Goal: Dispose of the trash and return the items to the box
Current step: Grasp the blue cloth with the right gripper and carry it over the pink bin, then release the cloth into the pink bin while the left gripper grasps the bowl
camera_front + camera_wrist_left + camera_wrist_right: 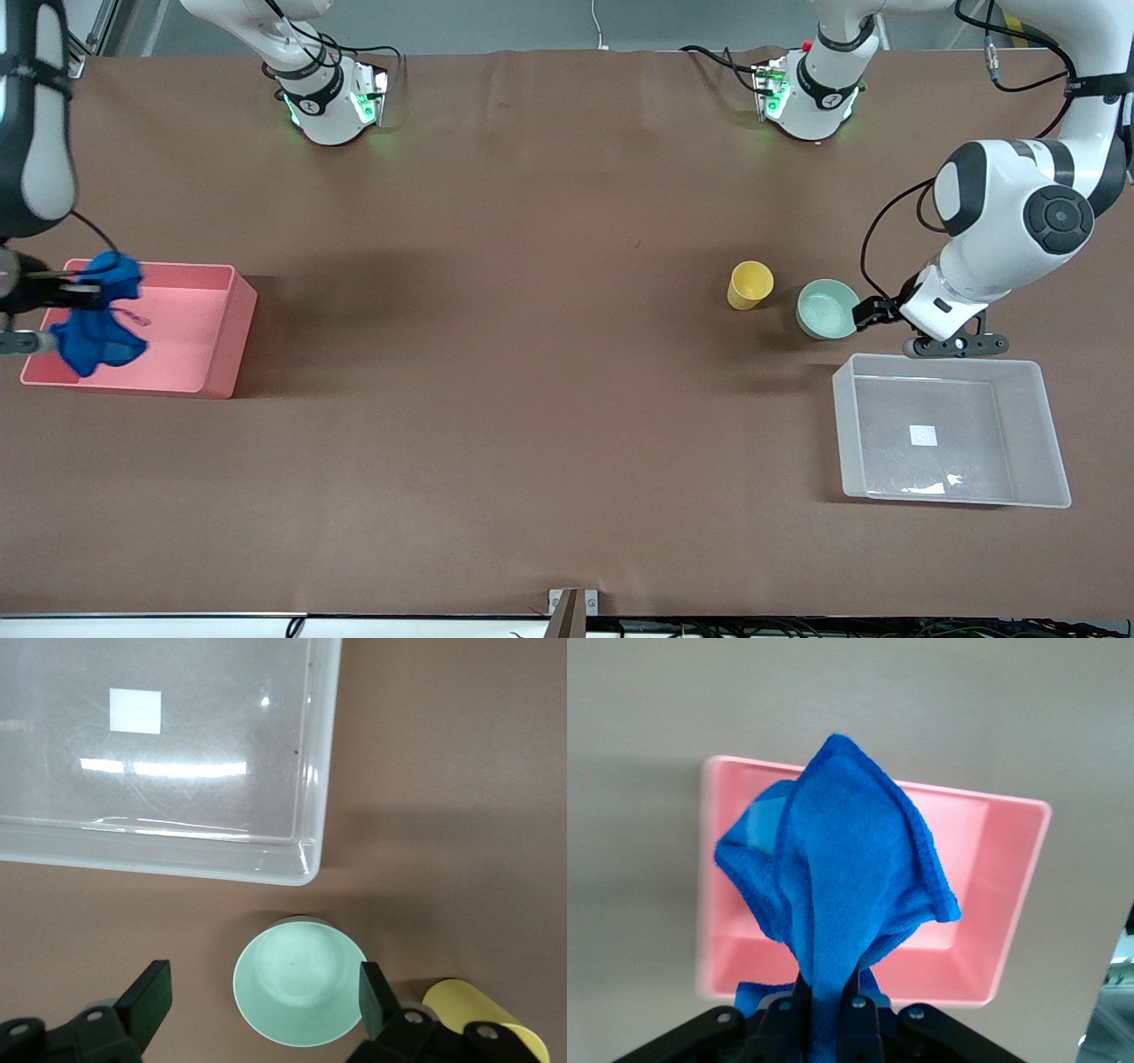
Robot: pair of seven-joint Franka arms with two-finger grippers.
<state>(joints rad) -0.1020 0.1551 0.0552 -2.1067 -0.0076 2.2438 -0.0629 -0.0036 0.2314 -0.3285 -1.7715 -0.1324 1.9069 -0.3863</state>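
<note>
My left gripper is to take hold of the mint-green bowl (824,307) (301,979) by its rim. The bowl should then go back to the clear box.
My right gripper (81,292) is shut on the trash, a bright blue cloth (99,335), which hangs from it over the pink bin (221,330). In the right wrist view the cloth (850,877) drapes from the gripper (830,990) above the bin (1010,904). My left gripper (873,314) is open over the mint-green bowl (824,307). The bowl (301,979) lies between that gripper's (263,994) fingers, close to one of them. The yellow cup (750,285) stands beside the bowl. The clear box (1032,425) is nearer the front camera and holds nothing.
The pink bin sits at the right arm's end of the table. The clear box (319,771) has a white square mark (922,435) on its bottom and sits at the left arm's end. Brown cloth covers the table (532,354).
</note>
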